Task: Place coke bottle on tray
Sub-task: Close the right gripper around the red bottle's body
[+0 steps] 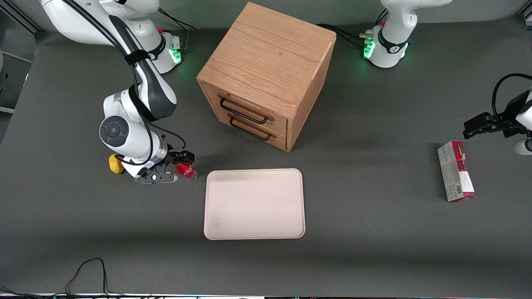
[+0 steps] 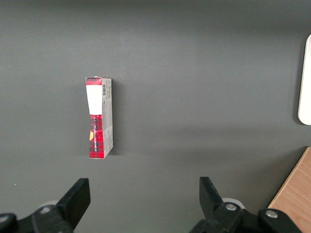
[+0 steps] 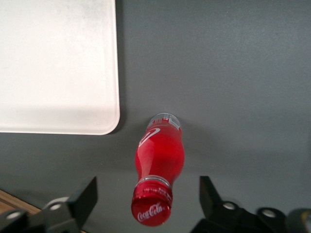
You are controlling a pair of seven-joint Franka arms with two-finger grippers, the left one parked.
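To place the coke bottle on the tray (image 1: 254,203), my right gripper should next grab the bottle around its red body (image 1: 177,164).
The coke bottle (image 1: 185,170) has a red cap, a red body and a clear base. It is on the table, close beside the edge of the tray (image 1: 254,203) that faces the working arm's end. My right gripper (image 1: 156,177) is low, right at the bottle's top. In the right wrist view the gripper (image 3: 147,188) is open. Its fingers (image 3: 85,196) stand wide apart on either side of the bottle's cap (image 3: 151,206) and do not touch it. The cap faces up at the camera. A rounded corner of the cream tray (image 3: 58,63) lies close to the bottle (image 3: 160,150).
A wooden two-drawer cabinet (image 1: 266,74) stands farther from the front camera than the tray. A yellow object (image 1: 116,163) lies beside the gripper. A red-and-grey carton (image 1: 456,170) lies toward the parked arm's end, also in the left wrist view (image 2: 99,118).
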